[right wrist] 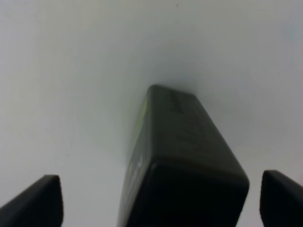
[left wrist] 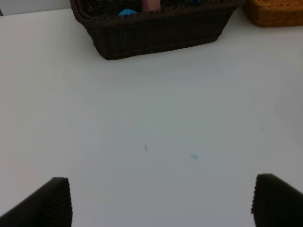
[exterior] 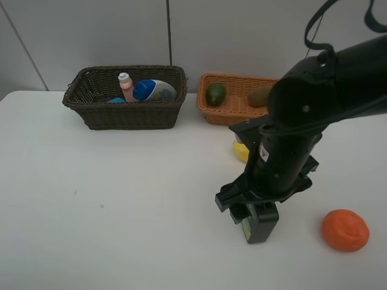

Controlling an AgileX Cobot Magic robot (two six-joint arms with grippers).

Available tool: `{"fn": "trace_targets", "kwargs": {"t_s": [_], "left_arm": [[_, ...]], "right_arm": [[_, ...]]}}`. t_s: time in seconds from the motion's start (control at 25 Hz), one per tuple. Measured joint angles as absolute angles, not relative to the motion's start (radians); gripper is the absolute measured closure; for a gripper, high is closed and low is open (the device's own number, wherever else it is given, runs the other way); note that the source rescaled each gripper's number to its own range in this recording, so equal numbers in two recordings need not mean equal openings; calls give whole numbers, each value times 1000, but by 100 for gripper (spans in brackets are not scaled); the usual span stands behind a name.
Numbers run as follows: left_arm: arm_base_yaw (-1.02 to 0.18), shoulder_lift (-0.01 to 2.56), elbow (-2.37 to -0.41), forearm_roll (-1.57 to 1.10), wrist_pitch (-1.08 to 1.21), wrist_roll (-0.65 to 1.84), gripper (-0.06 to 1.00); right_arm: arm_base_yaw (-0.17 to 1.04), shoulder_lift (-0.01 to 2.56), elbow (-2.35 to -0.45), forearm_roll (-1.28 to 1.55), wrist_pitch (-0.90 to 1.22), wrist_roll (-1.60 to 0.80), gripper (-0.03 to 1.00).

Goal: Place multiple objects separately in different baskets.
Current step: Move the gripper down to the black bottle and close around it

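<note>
My right gripper's spread fingers are on either side of the black block's upper end, so it is time to close now, which would catch the block.
My right gripper hangs open over a black block with a yellow-green label, which stands on the table. In the right wrist view the black block sits between the two spread fingers with a gap on each side. The dark brown basket holds a pink bottle and a white blue-capped tube. The tan basket holds a dark green fruit and a kiwi. A lemon lies partly hidden behind my right arm. An orange lies at the front right. My left gripper is open over bare table.
The white table runs back to a grey wall behind both baskets. The left wrist view shows the dark brown basket ahead and a corner of the tan basket. My left arm is out of the exterior high view.
</note>
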State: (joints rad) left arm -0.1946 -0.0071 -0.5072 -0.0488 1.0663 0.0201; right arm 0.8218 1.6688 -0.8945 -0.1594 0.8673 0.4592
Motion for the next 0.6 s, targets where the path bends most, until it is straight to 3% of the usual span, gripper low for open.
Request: {"fn": "trace_targets", "kwargs": {"t_s": [0.16,0.28,0.44,0.52,0.56,0.6], "left_arm": [[-195,-7,-507,-49,1066,20,-5],[-195,-7,-507,-49,1066,20,-5],[-195,-7,-507,-49,1066,20,-5],[-195,-7,-507,-49,1066,20,-5],[-195,-7,-507,-49,1066,20,-5],[-195,-7,-507,-49,1066,20,-5]], "right_arm": [[822,1669,-894,-169,853,459,1],[822,1669,-894,-170,853,459,15],[822,1669,-894,-171,857,459,54],[822,1669,-894,-171,863,459,81],[822,1669,-894,-171,866,458,89],[822,1669,-894,-171,868,458,88]]}}
